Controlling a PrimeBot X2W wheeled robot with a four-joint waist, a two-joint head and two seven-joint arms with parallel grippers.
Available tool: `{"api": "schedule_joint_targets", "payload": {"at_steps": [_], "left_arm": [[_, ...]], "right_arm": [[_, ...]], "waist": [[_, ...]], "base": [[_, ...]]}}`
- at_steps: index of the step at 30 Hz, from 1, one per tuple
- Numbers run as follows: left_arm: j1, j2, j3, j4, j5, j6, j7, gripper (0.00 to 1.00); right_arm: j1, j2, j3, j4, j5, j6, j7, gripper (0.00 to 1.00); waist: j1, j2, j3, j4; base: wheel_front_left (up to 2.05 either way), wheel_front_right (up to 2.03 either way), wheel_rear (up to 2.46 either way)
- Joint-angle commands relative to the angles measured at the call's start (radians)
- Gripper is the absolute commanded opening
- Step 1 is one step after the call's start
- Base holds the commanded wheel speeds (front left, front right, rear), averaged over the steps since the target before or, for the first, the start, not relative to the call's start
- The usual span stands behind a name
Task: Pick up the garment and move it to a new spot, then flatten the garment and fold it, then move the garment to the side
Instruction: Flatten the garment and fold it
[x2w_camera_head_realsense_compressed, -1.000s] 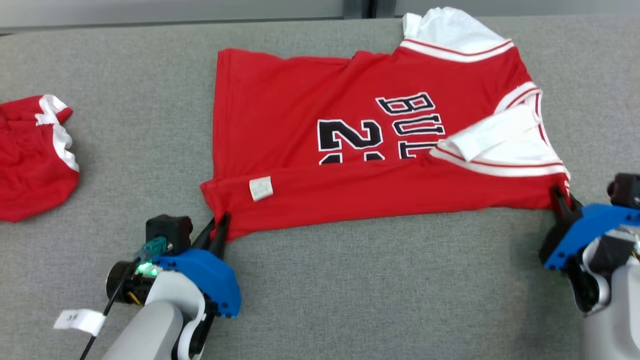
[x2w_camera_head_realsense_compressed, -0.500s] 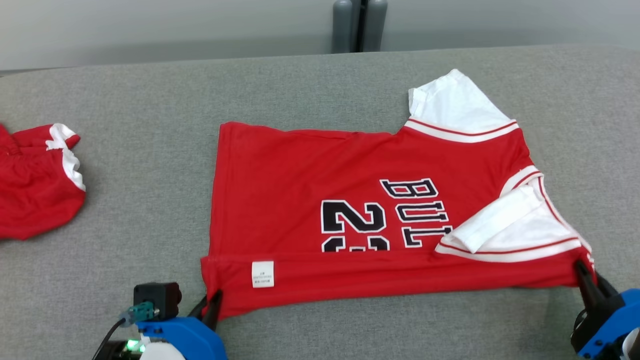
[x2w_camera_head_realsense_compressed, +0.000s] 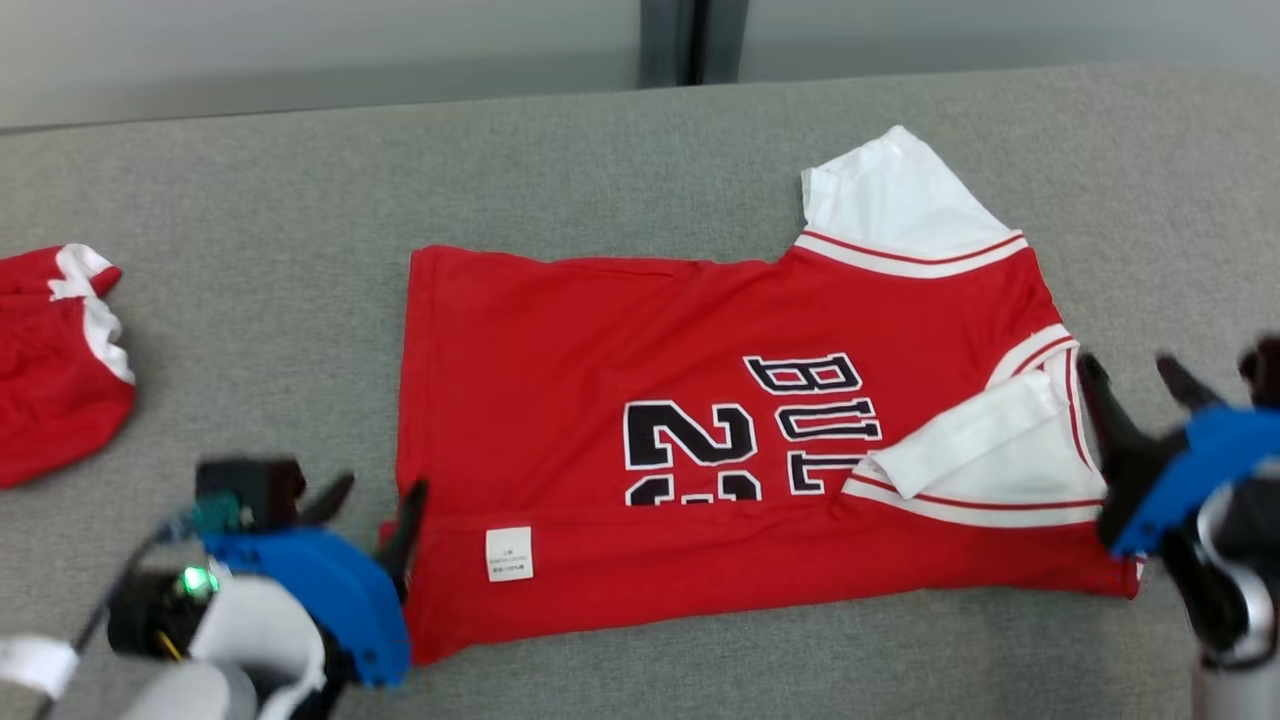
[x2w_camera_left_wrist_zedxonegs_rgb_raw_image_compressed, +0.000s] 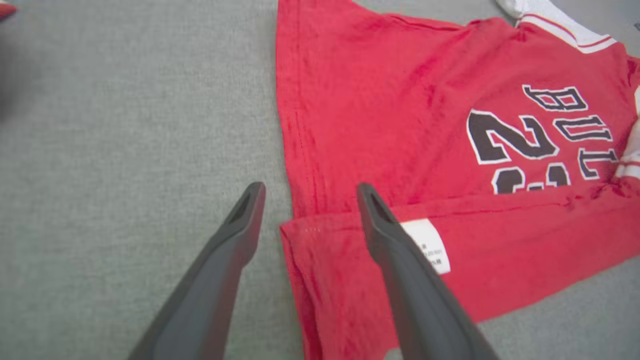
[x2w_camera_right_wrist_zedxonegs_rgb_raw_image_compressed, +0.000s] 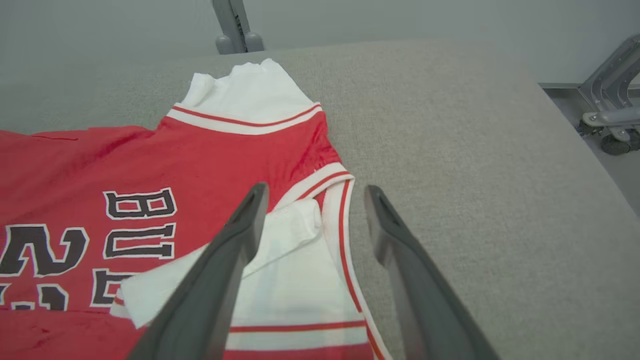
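The jersey's lettered body (x2w_camera_head_realsense_compressed: 684, 384) is lying flat, and the jersey's edge is free at its hem corner away from the white label, so my left gripper should grab it by that corner.
The garment (x2w_camera_head_realsense_compressed: 640, 370) is a red jersey with white sleeves and black lettering, spread on the grey table (x2w_camera_head_realsense_compressed: 250, 220). Its near long edge is folded over, and a white label (x2w_camera_head_realsense_compressed: 508, 553) shows on the fold. My left gripper (x2w_camera_head_realsense_compressed: 378, 492) stands open at the jersey's near left corner. In the left wrist view that gripper (x2w_camera_left_wrist_zedxonegs_rgb_raw_image_compressed: 310, 189) straddles the corner of the garment (x2w_camera_left_wrist_zedxonegs_rgb_raw_image_compressed: 400, 115) without gripping it. My right gripper (x2w_camera_head_realsense_compressed: 1128, 365) stands open at the right end. In the right wrist view it (x2w_camera_right_wrist_zedxonegs_rgb_raw_image_compressed: 316, 189) hovers over the collar of the garment (x2w_camera_right_wrist_zedxonegs_rgb_raw_image_compressed: 210, 160).
A second red and white garment (x2w_camera_head_realsense_compressed: 50, 380) lies bunched at the table's left edge. A grey post (x2w_camera_head_realsense_compressed: 668, 40) stands behind the table. Beyond the table's right edge is a wheeled metal stand (x2w_camera_right_wrist_zedxonegs_rgb_raw_image_compressed: 607, 120). Bare grey tabletop (x2w_camera_right_wrist_zedxonegs_rgb_raw_image_compressed: 475, 175) lies right of the jersey.
Both grippers have opened and let go of the jersey's folded near edge, which now lies on the table. The head camera has also shifted.
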Motion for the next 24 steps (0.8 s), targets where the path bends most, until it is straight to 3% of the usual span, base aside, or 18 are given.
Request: {"api": "schedule_joint_targets", "payload": {"at_steps": [1,8,16,24], "left_arm": [[-0.055,0.009,0.013,0.001,-0.006,-0.014,0.018,1.00],[-0.371,0.082,0.046,0.110,-0.043,-0.128,0.189,1.00],[-0.613,0.148,0.039,0.250,-0.109,-0.279,0.359,1.00],[-0.649,0.144,0.038,0.325,-0.138,-0.320,0.356,1.00]], "right_arm": [[-0.060,-0.013,0.023,-0.003,-0.013,0.001,0.032,1.00],[-0.430,-0.079,0.166,0.144,0.011,0.001,0.163,1.00],[-0.679,-0.064,0.276,0.354,0.039,0.001,0.103,1.00],[-0.750,-0.058,0.317,0.488,0.072,0.001,0.016,1.00]], "waist": [[0.0000,0.0000,0.013,-0.003],[0.0000,0.0000,0.095,-0.049],[0.0000,0.0000,0.189,-0.105],[0.0000,0.0000,0.227,-0.131]], "base": [[0.00,0.00,0.00],[0.00,0.00,0.00],[0.00,0.00,0.00],[0.00,0.00,0.00]]}}
